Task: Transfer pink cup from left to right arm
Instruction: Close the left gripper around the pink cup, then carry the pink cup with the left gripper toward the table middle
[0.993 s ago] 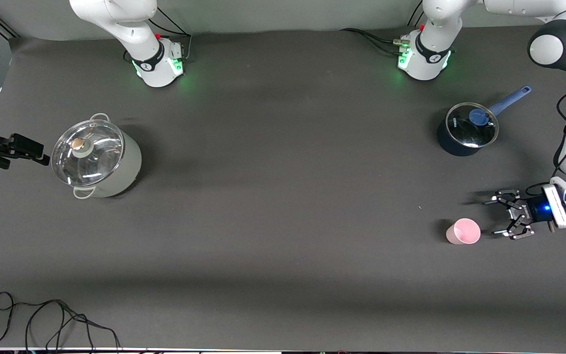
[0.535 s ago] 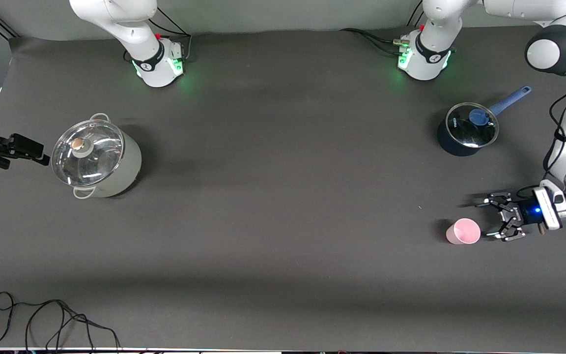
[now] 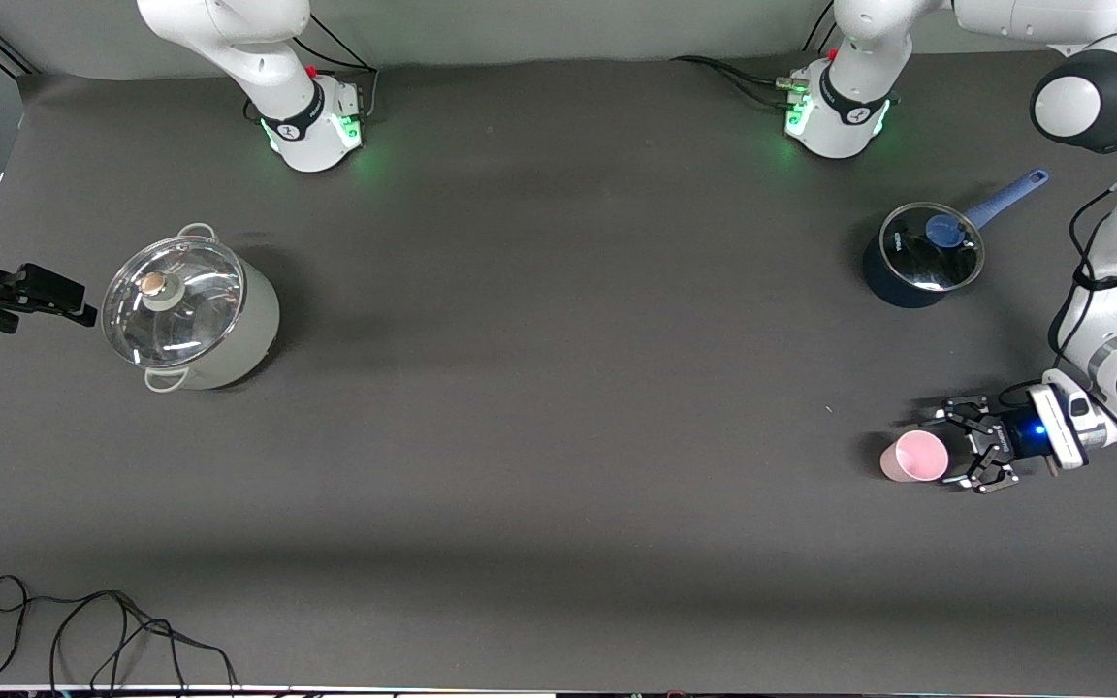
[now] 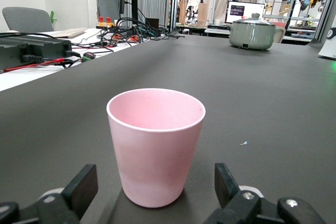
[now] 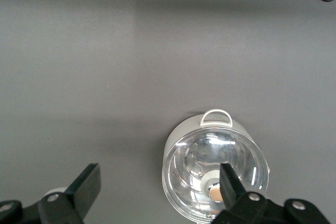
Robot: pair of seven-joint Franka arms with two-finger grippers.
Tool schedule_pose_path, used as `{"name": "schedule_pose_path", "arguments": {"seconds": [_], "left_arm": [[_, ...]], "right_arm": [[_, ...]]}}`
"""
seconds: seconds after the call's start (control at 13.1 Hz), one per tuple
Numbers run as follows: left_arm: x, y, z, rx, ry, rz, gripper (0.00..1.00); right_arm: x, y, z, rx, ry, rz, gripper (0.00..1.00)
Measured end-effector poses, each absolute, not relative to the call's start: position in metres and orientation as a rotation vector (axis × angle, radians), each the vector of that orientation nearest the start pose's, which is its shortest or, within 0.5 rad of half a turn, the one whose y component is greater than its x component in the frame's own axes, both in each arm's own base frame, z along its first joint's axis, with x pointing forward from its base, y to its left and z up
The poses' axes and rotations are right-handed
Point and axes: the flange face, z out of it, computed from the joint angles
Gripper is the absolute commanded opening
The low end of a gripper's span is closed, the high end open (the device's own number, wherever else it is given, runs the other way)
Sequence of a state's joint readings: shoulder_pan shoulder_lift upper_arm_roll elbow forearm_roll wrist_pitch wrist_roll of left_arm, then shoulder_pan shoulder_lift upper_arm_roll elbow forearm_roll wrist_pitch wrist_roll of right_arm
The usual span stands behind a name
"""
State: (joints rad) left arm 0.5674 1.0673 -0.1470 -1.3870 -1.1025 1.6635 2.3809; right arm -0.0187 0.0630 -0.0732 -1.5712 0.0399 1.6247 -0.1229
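Note:
My left gripper's fingers end over the table short of the cup's side [image 3: 912,458] [image 4: 155,169], so it moves forward before it closes on the pink cup.
The pink cup [image 3: 912,457] stands upright on the dark table near the left arm's end. In the left wrist view it [image 4: 156,145] fills the middle. My left gripper [image 3: 942,448] lies low over the table, level with the cup, and is open. Its black fingers [image 4: 83,188] stand on either side of the cup's base, apart from it. My right gripper [image 3: 72,302] waits in the air at the right arm's end, beside the big pot. It is open and empty [image 5: 160,184].
A grey-green pot with a glass lid [image 3: 188,315] stands at the right arm's end; it shows under the right gripper [image 5: 215,174]. A dark blue saucepan with a lid [image 3: 919,254] stands farther from the camera than the cup. A black cable [image 3: 103,630] lies at the table's front edge.
My left gripper has slid along the table toward the pink cup, and its open fingers now flank it. The cup and the right arm have not moved.

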Motion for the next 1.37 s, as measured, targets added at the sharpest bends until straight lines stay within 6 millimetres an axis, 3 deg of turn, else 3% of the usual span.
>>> {"name": "schedule_pose_path", "arguments": {"seconds": [0.76,0.84,0.92,0.99,1.37], "left_arm": [[0.646,0.162,0.067,1.556,-1.160,1.199,0.97],[0.646,0.159,0.065,1.556,-1.156,1.198,0.83],[0.646,0.159,0.064,1.555,-1.155,1.197,0.38],[0.646,0.158,0.064,1.553,-1.159,1.202,0.00],[0.648,0.154,0.065,1.521,-1.205,1.236,0.00]], "right_arm": [[0.576,-0.049,0.594,-3.105,-0.041,0.008,1.00],[0.576,-0.049,0.594,-3.105,-0.041,0.008,1.00],[0.576,-0.049,0.594,-3.105,-0.041,0.007,1.00],[0.576,-0.049,0.594,-3.105,-0.041,0.007,1.00],[0.576,-0.049,0.594,-3.106,-0.041,0.006,1.00]]}}
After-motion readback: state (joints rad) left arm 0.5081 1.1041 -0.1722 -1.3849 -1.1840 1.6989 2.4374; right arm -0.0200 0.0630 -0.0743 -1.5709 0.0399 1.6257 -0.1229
